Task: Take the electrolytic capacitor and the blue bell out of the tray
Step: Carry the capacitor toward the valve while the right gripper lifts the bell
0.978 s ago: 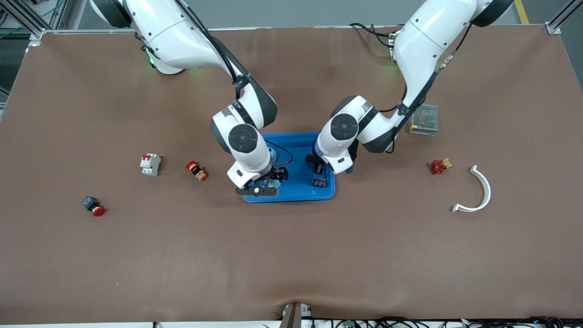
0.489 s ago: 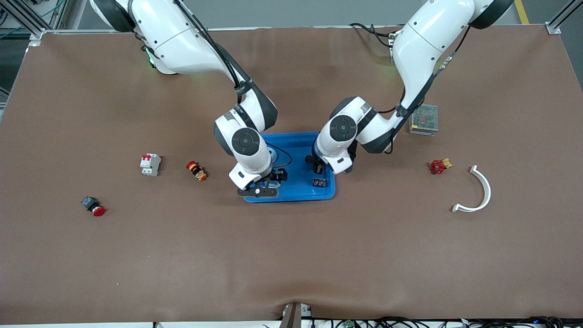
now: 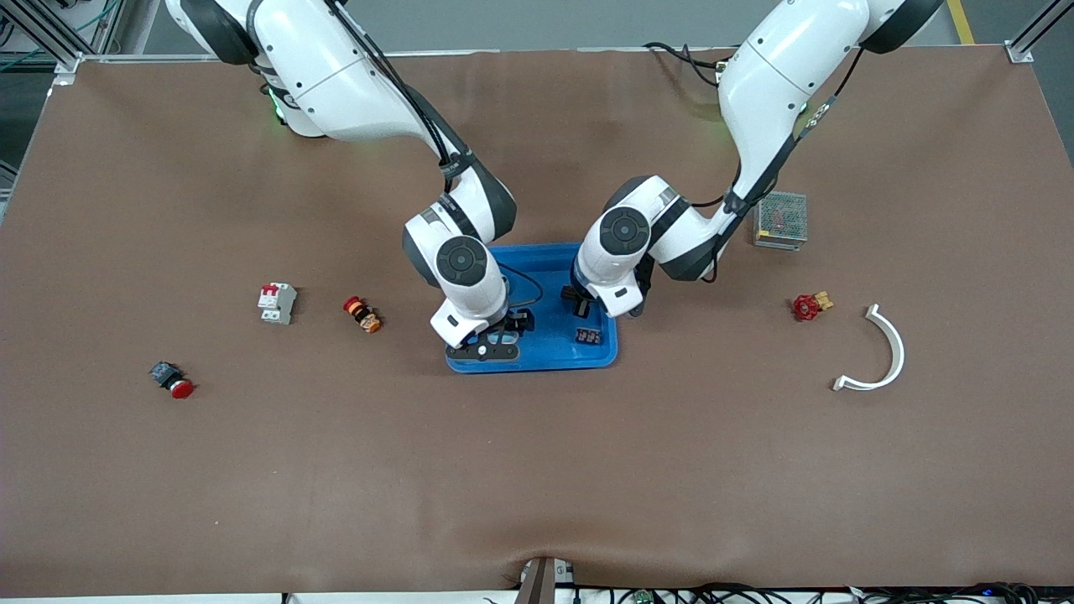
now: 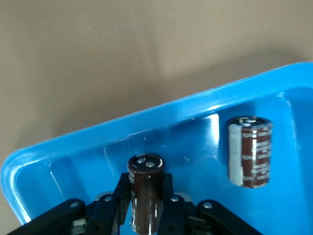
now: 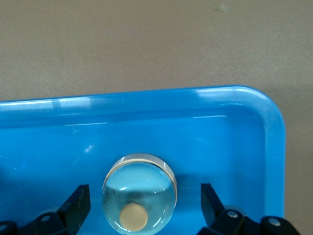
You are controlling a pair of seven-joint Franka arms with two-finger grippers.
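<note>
My right gripper grabs the blue bell by its round domed body [image 5: 139,195] next and lifts it out of the tray.
A blue tray [image 3: 550,348] lies mid-table. My left gripper [image 3: 581,309] is over the tray's end toward the left arm. In the left wrist view the left gripper [image 4: 145,182] is shut on a brown capacitor [image 4: 145,196], held just above the tray floor [image 4: 195,147]. A second brown capacitor [image 4: 250,152] lies in the tray; it also shows in the front view [image 3: 589,336]. My right gripper [image 3: 493,340] is low over the tray's other end. In the right wrist view it [image 5: 144,198] is open, its fingers [image 5: 78,203] apart on either side of a round blue bell with a pale rim that rests in the tray [image 5: 220,142].
Toward the right arm's end lie a white breaker [image 3: 276,302], an orange-red button [image 3: 362,314] and a red push button [image 3: 172,380]. Toward the left arm's end lie a mesh-covered box [image 3: 781,220], a red valve [image 3: 809,306] and a white curved piece [image 3: 881,352].
My right gripper has shifted from the tray's corner edge to farther over the tray. My left arm has shifted slightly toward the tray's middle.
</note>
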